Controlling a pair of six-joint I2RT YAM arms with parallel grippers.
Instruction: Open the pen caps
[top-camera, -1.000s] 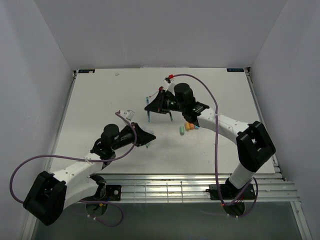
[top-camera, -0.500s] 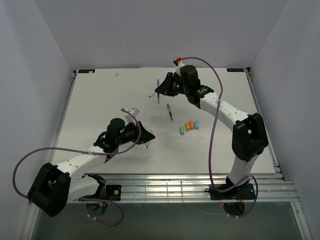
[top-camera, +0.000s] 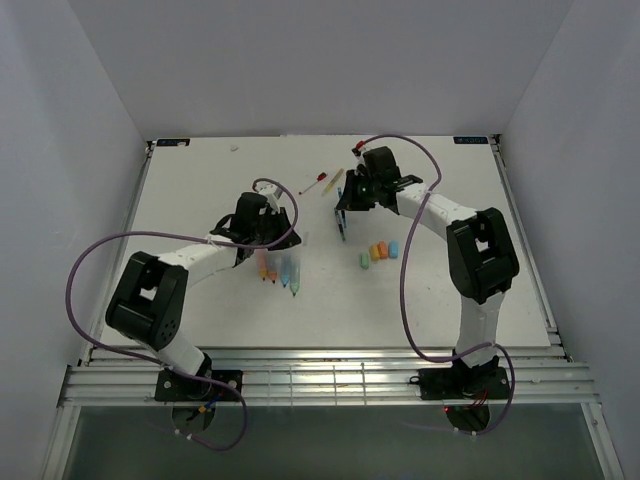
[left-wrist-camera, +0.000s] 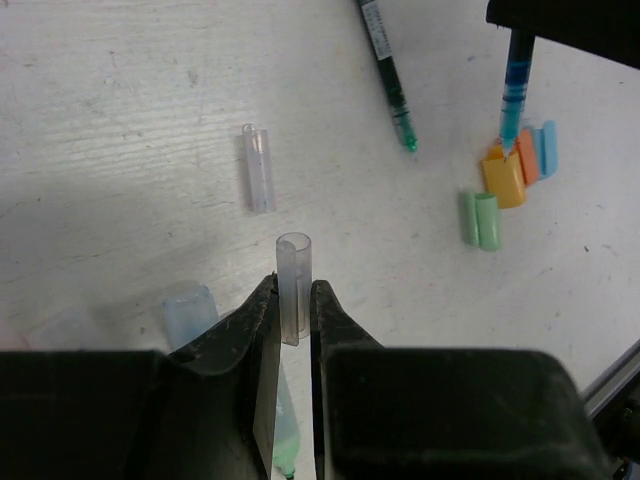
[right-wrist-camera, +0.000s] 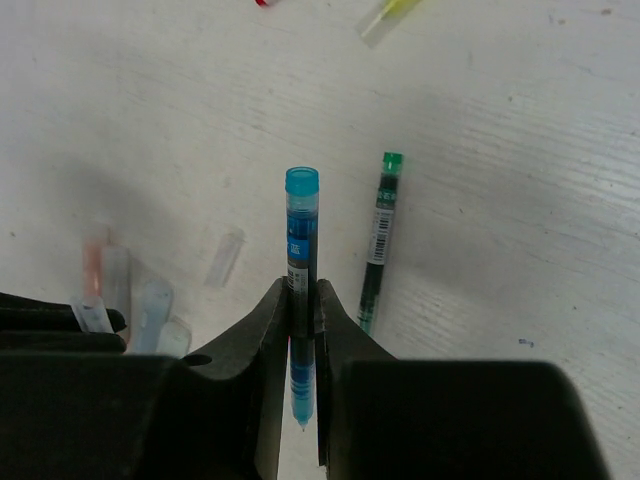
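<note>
The blue stick pen hangs short of the green pen's free far side and would drop short on opening, so my right gripper should first lower the blue pen about 7 cm and move it about 3 cm to the right, then let go.
My left gripper (left-wrist-camera: 293, 292) (top-camera: 285, 238) is shut on a short clear plastic tube (left-wrist-camera: 293, 270), held level over the table. Under it lie thick translucent pen barrels (top-camera: 281, 270), one with a green tip (left-wrist-camera: 286, 445). My right gripper (right-wrist-camera: 303, 300) (top-camera: 345, 210) is shut on a thin blue stick pen (right-wrist-camera: 302, 225) (left-wrist-camera: 515, 90), tip down. Loose pen caps lie in a cluster on the table: pale green (top-camera: 364, 260) (left-wrist-camera: 480, 220), orange (top-camera: 377, 252) (left-wrist-camera: 503, 178) and blue (top-camera: 393, 248) (left-wrist-camera: 548, 147).
A thin green pen (right-wrist-camera: 378, 240) (left-wrist-camera: 388, 70) lies beside the right gripper. A second clear tube (left-wrist-camera: 259, 167) (right-wrist-camera: 226, 255) lies on the table. A red pen (top-camera: 318, 182) and a yellow pen (top-camera: 333, 180) rest farther back.
The left arm swung up and inward with the clear tube, uncovering the translucent barrels. The right arm went to the far side with the blue pen and has come back towards the middle.
</note>
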